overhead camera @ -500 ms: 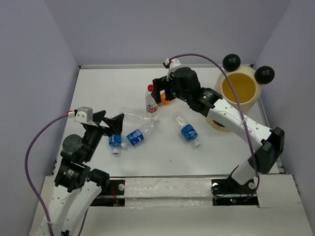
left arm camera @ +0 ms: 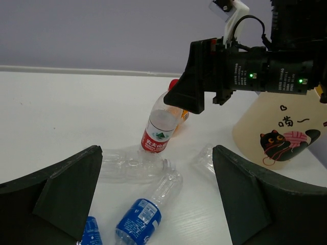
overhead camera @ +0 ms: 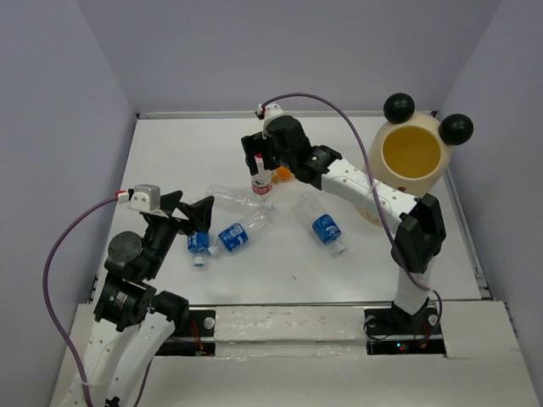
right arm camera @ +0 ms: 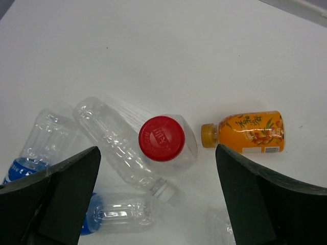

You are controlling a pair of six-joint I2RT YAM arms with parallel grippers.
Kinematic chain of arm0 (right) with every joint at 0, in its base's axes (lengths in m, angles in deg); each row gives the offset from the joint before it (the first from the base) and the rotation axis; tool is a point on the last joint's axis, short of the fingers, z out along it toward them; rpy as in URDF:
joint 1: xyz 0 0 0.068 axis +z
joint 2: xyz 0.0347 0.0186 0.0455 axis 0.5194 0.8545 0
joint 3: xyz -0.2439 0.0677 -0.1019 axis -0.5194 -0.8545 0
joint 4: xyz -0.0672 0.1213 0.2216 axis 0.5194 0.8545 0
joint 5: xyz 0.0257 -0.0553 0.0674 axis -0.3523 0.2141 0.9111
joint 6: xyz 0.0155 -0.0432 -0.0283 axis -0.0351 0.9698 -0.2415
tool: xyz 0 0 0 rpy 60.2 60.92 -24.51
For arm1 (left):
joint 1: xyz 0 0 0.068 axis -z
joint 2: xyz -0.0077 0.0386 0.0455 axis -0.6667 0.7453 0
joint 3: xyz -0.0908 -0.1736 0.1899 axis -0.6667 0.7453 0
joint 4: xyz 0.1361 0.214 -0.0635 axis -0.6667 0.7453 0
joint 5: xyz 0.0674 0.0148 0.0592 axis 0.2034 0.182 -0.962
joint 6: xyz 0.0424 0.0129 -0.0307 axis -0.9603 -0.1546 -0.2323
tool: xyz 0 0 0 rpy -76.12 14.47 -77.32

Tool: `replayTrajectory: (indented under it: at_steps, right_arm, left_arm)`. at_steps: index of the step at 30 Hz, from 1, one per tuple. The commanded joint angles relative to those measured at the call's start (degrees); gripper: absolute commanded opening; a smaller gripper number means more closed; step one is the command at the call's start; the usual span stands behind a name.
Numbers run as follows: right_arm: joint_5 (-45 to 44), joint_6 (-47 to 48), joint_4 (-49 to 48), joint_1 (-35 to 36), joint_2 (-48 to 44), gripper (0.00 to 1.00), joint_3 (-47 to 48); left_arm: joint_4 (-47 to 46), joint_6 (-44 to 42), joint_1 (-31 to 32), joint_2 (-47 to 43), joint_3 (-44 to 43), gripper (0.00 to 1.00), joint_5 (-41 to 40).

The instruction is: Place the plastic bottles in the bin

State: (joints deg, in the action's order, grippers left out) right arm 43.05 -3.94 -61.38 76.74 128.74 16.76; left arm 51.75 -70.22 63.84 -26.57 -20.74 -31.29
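Note:
The robot's right gripper isn't ready to close yet: the red cap is mostly ahead of its fingers in the right wrist view. It needs to move about 3 cm outward and about 2 cm down first and then close on the cap.
The red-capped bottle (overhead camera: 262, 181) stands upright mid-table, slightly tilted in the left wrist view (left arm camera: 160, 128). My right gripper (overhead camera: 260, 159) hovers open above it, with the red cap (right arm camera: 161, 138) mostly ahead of the fingers. The short orange bottle (overhead camera: 283, 175) lies just right of it (right arm camera: 250, 131). An unlabelled bottle (overhead camera: 240, 199) lies beside its base (right arm camera: 113, 144). Three blue-labelled bottles lie nearby (overhead camera: 240, 234), (overhead camera: 198, 242), (overhead camera: 322, 225). My left gripper (overhead camera: 193, 217) is open and empty near them (left arm camera: 153, 204). The cream bin (overhead camera: 413, 182) stands at the far right.
The bin's two black ball ears (overhead camera: 399, 107) stick up from its rim. The bin's cartoon-cat side (left arm camera: 278, 130) faces the left wrist camera. Grey walls close the table at the back and sides.
My right arm has swung left, from above the orange bottle to above the red-capped bottle. The left arm and the bottles have not moved.

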Motion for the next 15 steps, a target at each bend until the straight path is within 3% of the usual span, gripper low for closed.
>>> replayTrajectory:
  at_steps: [1,7,13,15]
  right_arm:
    - [-4.28,2.44,-2.50,0.34,2.59,1.00,5.87]
    - [-4.64,3.58,-2.94,0.34,8.12,0.85,10.53]
    - [-5.43,3.15,-3.03,0.34,8.40,0.45,10.45]
    - [-5.78,2.88,-3.20,0.34,6.82,0.21,10.36]
  left_arm:
    - [-2.30,-0.62,0.04,1.06,-1.95,0.99,0.23]
    - [-2.65,-0.71,0.13,1.41,-1.95,0.99,0.76]
    - [-2.83,-0.80,0.30,1.59,-1.95,0.99,0.76]
    - [-2.83,-0.80,0.39,1.67,-1.95,0.99,0.76]
